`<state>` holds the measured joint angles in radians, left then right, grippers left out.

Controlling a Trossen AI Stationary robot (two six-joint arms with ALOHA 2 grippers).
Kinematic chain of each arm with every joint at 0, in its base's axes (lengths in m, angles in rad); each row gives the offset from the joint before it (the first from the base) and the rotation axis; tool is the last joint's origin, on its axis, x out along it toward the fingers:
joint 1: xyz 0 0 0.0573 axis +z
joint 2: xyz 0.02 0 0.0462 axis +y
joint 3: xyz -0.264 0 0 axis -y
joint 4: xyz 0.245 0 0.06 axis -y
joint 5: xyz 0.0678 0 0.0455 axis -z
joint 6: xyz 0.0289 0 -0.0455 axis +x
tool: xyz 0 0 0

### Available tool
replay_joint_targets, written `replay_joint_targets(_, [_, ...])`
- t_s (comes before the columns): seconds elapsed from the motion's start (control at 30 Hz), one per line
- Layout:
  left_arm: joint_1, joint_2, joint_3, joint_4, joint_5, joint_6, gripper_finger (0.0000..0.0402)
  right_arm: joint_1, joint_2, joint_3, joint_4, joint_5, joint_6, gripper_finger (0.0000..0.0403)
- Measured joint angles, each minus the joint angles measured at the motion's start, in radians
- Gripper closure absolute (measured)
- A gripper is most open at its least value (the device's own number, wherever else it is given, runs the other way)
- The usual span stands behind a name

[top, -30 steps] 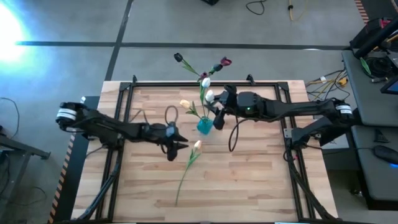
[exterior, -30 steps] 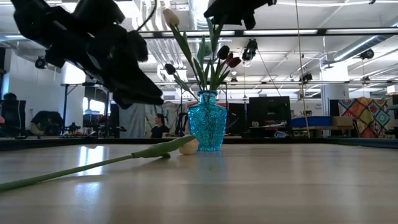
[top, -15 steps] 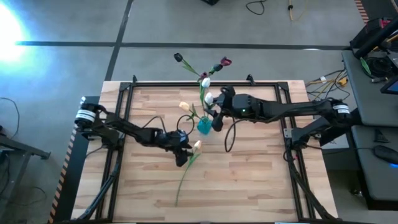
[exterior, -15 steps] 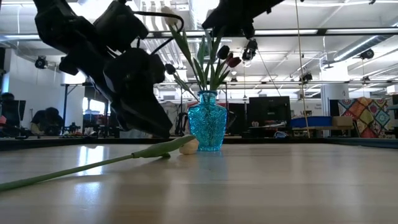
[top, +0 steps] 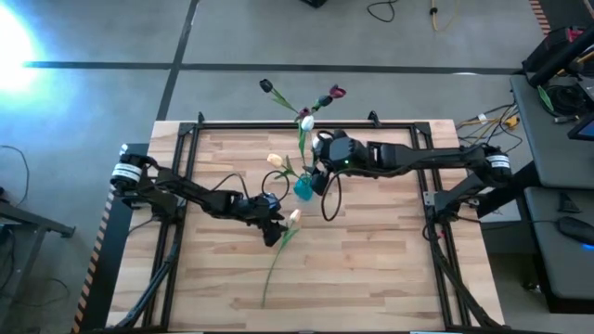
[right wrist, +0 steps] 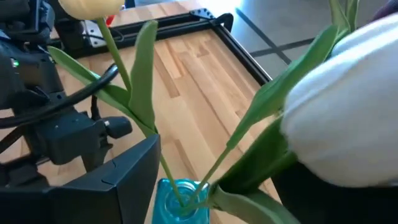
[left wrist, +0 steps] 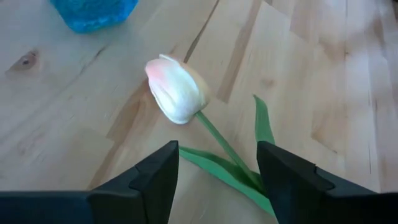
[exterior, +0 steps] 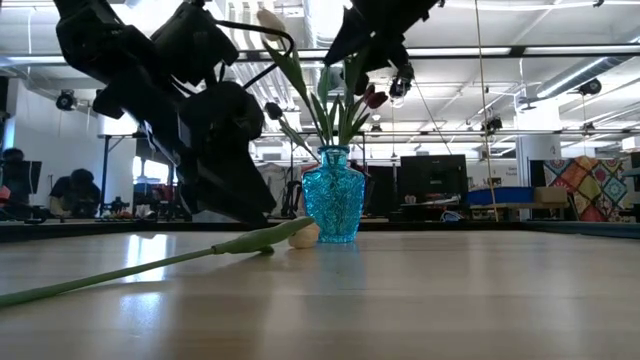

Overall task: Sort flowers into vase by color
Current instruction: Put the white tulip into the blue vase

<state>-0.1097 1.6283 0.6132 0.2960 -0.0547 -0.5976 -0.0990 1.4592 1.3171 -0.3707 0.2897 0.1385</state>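
I need to grab the tulip with my left gripper next, by its green stem behind the head (top: 286,233). Then the peach-cream tulip can be sorted into the blue glass vase (top: 303,188).
A peach-cream tulip (top: 293,219) lies flat on the wooden table, its head (left wrist: 176,90) pointing at the blue glass vase (top: 303,188) and its long stem (top: 272,274) running toward the near edge. My left gripper (left wrist: 217,150) is open and low over the table, one finger on each side of the stem (left wrist: 219,142) just behind the head, touching nothing. The vase (exterior: 333,195) holds peach (top: 275,159), white (top: 306,122) and maroon tulips (top: 335,93). My right gripper (top: 318,177) is open, right above the vase among these stems. My right gripper comes at the bunch slanting steeply down from the table's right, its fingers (right wrist: 121,180) standing around the green stems (right wrist: 249,134) above the vase's neck (right wrist: 179,198). A white tulip head (right wrist: 348,106) sits right by one finger. I cannot tell whether anything touches.
A black metal frame (top: 278,125) borders the table's far edge and sides. A loose cable (top: 331,199) hangs from the right arm beside the vase. Bare wood (top: 380,260) lies to the right and near side of the lying tulip.
My left gripper has moved right and down to the lying tulip, ending astride its stem, then held still. My right gripper has moved left toward the vase and in among the flowers, covering one white head in the high view. The lying tulip has stayed put.
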Motion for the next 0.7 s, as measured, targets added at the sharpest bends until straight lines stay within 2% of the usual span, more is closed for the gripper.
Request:
replay_joint_targets(0.2, [0.0,0.0,0.0,-0.003,0.0,-0.011,0.0203,0.0,0.005,0.094,-0.157,0.012,-0.007,0.0124])
replay_joint_targets(0.43, [0.0,0.0,0.0,-0.011,0.015,-0.044,0.0203,0.001,-0.015,0.166,-0.33,0.134,-0.027,0.0124])
replay_joint_targets(0.7, [-0.001,0.004,0.042,-0.1,0.027,-0.056,0.0204,0.003,-0.07,0.178,-0.392,0.158,-0.034,0.0124])
